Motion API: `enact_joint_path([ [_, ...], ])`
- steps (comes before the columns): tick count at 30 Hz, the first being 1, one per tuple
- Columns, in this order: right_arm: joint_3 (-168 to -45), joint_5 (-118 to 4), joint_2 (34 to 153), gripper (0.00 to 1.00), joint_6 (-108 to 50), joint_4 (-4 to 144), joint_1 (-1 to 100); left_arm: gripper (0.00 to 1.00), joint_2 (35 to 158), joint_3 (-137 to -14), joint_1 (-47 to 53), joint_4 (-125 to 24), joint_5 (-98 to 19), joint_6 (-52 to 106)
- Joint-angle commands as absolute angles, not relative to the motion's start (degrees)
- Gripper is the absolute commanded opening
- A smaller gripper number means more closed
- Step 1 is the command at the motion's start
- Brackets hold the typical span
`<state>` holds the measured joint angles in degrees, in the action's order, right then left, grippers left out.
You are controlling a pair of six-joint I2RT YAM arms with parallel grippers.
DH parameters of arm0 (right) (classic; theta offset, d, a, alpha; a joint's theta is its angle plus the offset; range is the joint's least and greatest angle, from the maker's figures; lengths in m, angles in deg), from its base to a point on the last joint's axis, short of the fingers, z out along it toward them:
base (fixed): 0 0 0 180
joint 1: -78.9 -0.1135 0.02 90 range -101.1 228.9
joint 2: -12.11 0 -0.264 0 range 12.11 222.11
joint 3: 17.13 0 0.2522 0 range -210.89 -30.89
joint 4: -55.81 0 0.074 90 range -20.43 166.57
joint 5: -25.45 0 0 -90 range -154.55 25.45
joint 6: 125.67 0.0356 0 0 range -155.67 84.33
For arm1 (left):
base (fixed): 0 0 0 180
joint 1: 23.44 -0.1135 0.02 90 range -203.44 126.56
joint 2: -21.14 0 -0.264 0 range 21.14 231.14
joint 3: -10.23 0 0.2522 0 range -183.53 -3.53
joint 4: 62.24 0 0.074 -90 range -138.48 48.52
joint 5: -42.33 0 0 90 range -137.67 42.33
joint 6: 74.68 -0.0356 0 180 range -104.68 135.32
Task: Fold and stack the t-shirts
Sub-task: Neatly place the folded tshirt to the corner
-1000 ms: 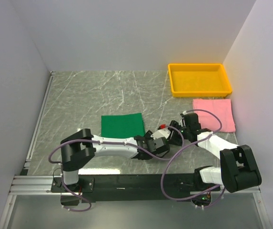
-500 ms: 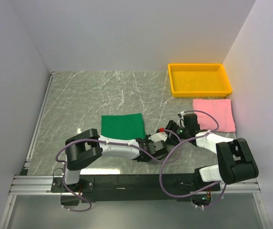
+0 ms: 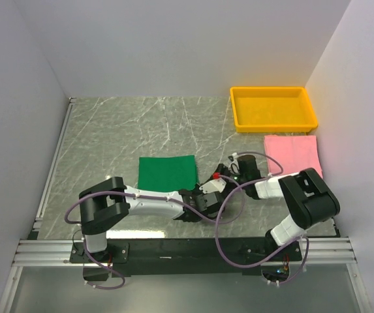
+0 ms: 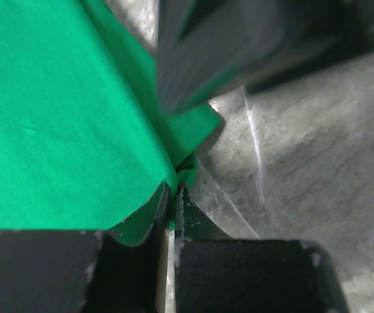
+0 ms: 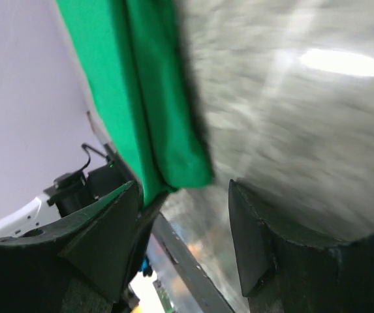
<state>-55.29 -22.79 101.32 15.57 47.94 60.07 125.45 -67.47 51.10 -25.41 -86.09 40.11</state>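
Observation:
The green t-shirt's folded edge [image 3: 197, 180] [image 5: 185, 169] facing the pink t-shirt is the part my right gripper needs to grab next, to draw the t-shirt across and stack it.
A green t-shirt [image 3: 167, 172], folded to a flat rectangle, lies in the middle of the marble table. In the left wrist view my left gripper [image 4: 175, 189] has its jaws pressed together, and a near corner of the green t-shirt [image 4: 56, 117] is pinched between them. It sits at the shirt's near right corner [image 3: 198, 194]. My right gripper [image 3: 221, 177] hovers just right of that corner. Its jaws stand wide apart [image 5: 183, 215], with the folded green edge [image 5: 167, 130] just ahead of them and untouched. A pink t-shirt [image 3: 294, 155], folded flat, lies at the right.
A yellow tray [image 3: 275, 126] stands at the back right, behind the pink shirt. White walls close in the table on three sides. Both arms and their purple cables crowd the near middle of the table.
The left jaws have closed onto the green shirt's corner. The right gripper has swung left, from near the pink shirt to beside that same corner.

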Motion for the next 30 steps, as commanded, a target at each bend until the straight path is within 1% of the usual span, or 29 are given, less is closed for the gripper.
enact_joint_path([
  [1,-57.5,-24.0,106.0,0.65,19.5,41.9,55.4,0.04,122.1,-67.6,50.9,-26.2,-86.5,41.9],
  [7,-60.9,-23.9,112.4,0.65,23.6,37.1,50.6,0.04,120.3,-67.3,50.9,-27.0,-85.9,42.7],
  [11,-64.0,-24.6,113.7,0.65,21.7,40.1,48.4,0.04,119.5,-67.5,51.0,-27.3,-85.6,42.9],
  [14,-66.8,-25.7,114.1,0.63,19.5,43.8,47.7,0.05,119.6,-67.8,50.9,-27.6,-84.9,43.4],
  [16,-68.3,-26.5,114.1,0.56,18.0,46.0,47.4,0.06,119.4,-67.6,51.0,-28.1,-83.8,43.6],
  [18,-69.1,-27.3,114.1,0.5,16.5,48.8,47.3,0.1,119.1,-67.4,51.0,-28.3,-83.3,44.1],
  [19,-70.0,-28.3,114.0,0.41,14.6,50.0,47.4,0.12,119.0,-67.4,50.9,-28.2,-82.8,44.8],
  [21,-70.8,-29.5,113.6,0.26,12.9,53.1,47.4,0.19,118.4,-67.7,50.7,-27.0,-82.0,45.6],
  [22,-71.4,-30.0,113.5,0.13,11.3,54.2,47.5,0.22,117.8,-68.1,50.7,-26.7,-81.2,46.2],
  [23,-71.8,-30.4,113.4,0.09,10.4,55.2,47.5,0.27,117.4,-68.2,50.7,-26.4,-80.8,46.4],
  [24,-72.3,-30.9,113.3,0.0,9.6,57.6,47.6,0.3,116.9,-68.3,50.8,-26.2,-80.4,46.7],
  [25,-73.3,-32.3,113.3,0.0,7.5,59.1,47.7,0.34,115.5,-68.3,50.7,-26.2,-80.1,46.8],
  [26,-74.0,-32.9,112.9,0.0,6.4,60.6,47.6,0.43,114.7,-68.2,50.6,-26.3,-79.7,46.8],
  [28,-76.0,-34.7,112.6,0.0,2.6,65.5,47.8,0.54,112.6,-67.3,50.1,-27.2,-79.1,46.4],
  [29,-76.7,-37.0,112.0,0.0,1.3,67.2,47.9,0.61,110.3,-67.0,48.7,-27.4,-77.6,46.3],
  [30,-77.5,-38.3,111.8,0.0,0.1,70.8,47.9,0.63,109.1,-66.4,47.8,-27.6,-76.6,46.3],
])
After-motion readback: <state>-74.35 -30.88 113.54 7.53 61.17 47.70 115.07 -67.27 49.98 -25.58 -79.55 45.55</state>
